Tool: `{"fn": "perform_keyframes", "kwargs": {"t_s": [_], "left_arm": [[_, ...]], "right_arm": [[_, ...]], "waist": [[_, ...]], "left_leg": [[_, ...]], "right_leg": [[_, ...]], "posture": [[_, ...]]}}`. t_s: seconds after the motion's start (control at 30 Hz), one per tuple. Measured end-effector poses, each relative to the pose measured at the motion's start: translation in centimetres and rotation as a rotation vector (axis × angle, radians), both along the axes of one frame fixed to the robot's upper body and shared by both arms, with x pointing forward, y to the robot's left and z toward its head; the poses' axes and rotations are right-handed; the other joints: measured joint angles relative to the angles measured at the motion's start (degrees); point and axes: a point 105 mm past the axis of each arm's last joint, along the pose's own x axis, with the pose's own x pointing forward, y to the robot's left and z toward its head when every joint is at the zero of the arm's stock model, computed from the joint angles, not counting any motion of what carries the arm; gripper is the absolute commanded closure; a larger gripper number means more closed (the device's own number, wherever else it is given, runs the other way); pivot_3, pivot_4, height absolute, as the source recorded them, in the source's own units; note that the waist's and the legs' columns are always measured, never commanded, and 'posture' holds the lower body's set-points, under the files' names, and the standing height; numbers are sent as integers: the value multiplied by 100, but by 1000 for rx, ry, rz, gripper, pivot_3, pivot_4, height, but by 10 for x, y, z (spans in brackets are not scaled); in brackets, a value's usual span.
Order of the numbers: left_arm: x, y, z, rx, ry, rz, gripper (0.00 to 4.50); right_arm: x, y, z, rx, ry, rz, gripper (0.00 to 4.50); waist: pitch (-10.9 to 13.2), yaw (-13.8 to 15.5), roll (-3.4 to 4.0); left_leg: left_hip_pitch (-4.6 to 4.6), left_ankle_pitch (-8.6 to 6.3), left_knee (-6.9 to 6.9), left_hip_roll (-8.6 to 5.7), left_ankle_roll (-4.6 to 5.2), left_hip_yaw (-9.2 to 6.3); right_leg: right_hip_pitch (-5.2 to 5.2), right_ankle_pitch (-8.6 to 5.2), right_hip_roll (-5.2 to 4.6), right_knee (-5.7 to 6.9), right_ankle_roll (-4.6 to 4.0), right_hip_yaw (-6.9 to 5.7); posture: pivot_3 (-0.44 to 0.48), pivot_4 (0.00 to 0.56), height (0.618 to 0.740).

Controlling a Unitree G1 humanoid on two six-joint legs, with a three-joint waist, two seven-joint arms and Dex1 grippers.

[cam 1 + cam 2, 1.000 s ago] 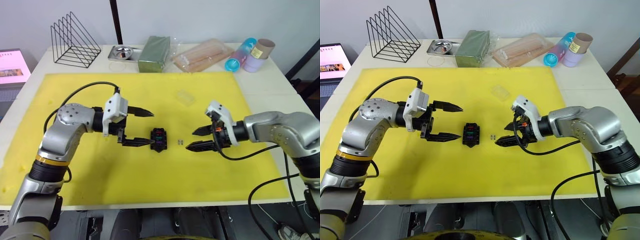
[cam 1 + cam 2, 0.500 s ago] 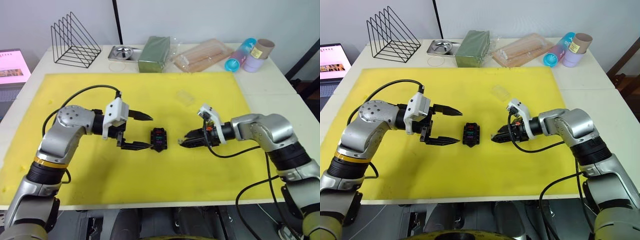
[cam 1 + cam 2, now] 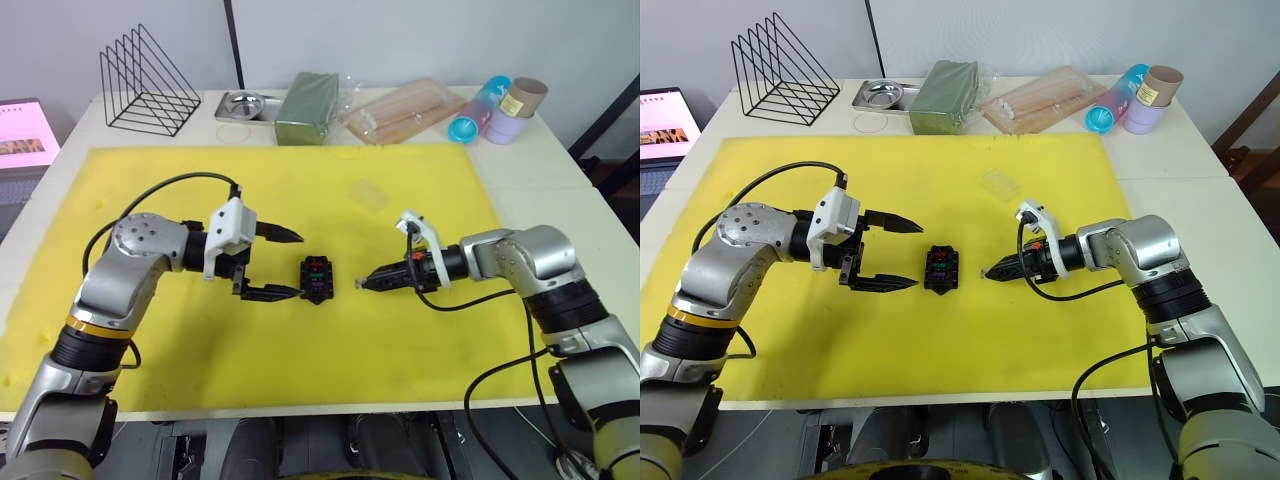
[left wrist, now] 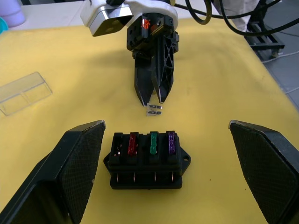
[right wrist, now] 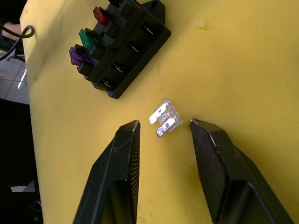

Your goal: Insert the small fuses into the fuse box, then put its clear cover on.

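I will hold the pale fuse by its glassy body (image 5: 173, 112) with my right gripper, so its metal prongs stay free to go into the bare slot of the fuse box.
The black fuse box (image 4: 147, 158) sits mid-mat with red, green and purple small fuses (image 4: 150, 142) standing in its slots; one end slot is bare. A pale grey fuse (image 5: 164, 116) lies flat on the yellow mat just to the box's right. My right gripper (image 5: 163, 123) is low over it, one finger on each side, narrowed but still open, neither pad touching it. On the box's left, my left gripper (image 3: 298, 265) hovers wide open and holds nothing. The clear cover (image 3: 369, 193) lies on the mat farther back, to the right.
Along the table's back edge stand a wire rack (image 3: 148, 82), a metal tray (image 3: 243, 104), a dark green block (image 3: 308, 107), a clear bag of sticks (image 3: 405, 110) and some tubes (image 3: 505, 108). A screen (image 3: 25, 132) sits at the far left.
My right gripper has slid left to the loose pale fuse, and its fingers have narrowed around it. The left gripper and the fuse box have stayed where they were.
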Motion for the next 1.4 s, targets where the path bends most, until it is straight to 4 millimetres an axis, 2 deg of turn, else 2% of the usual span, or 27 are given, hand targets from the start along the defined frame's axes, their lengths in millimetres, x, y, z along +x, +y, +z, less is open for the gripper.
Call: {"fn": "perform_keyframes", "kwargs": {"t_s": [0.43, 0.9, 1.0, 1.1, 1.13, 1.4], "left_arm": [[1, 1, -3, 12, -8, 15, 0], [3, 1, -2, 5, -28, 28, 0], [3, 0, -2, 3, -28, 28, 0], [3, 0, -2, 2, -29, 31, 0], [3, 0, -2, 2, -30, 32, 0], [4, 0, -2, 1, -31, 35, 0]], "right_arm": [[7, 6, 0, 26, 59, -12, 2768], [7, 5, -1, 20, 60, 6, 2768], [7, 4, -1, 13, 57, 6, 3278], [8, 3, -2, 8, 62, -1, 4277], [8, 4, -2, 13, 64, 4, 4487], [7, 4, -1, 14, 66, 15, 4487]], "waist": [[0, -9, 0], [0, -5, 1], [0, -4, 0], [0, -5, 1], [0, -6, 1], [0, -5, 1]], "left_leg": [[2, 0, 0, 0, 0, 0], [2, 0, 0, 0, 0, 0], [2, 0, 0, 0, 0, 0], [2, 0, 0, 0, 0, 0], [2, 0, 0, 0, 0, 0], [2, 0, 1, 0, 0, 0]], "right_leg": [[0, 0, 1, 3, 0, 0], [0, 0, 1, 3, 0, 0], [0, 0, 0, 3, 0, 0], [0, 0, 0, 3, 0, 0], [0, 0, 0, 3, 0, 0], [0, 0, 0, 5, 0, 0]], "posture": [[0, 150, 740], [0, 150, 740], [0, 150, 740], [0, 150, 740], [0, 150, 740], [0, 150, 740]]}}
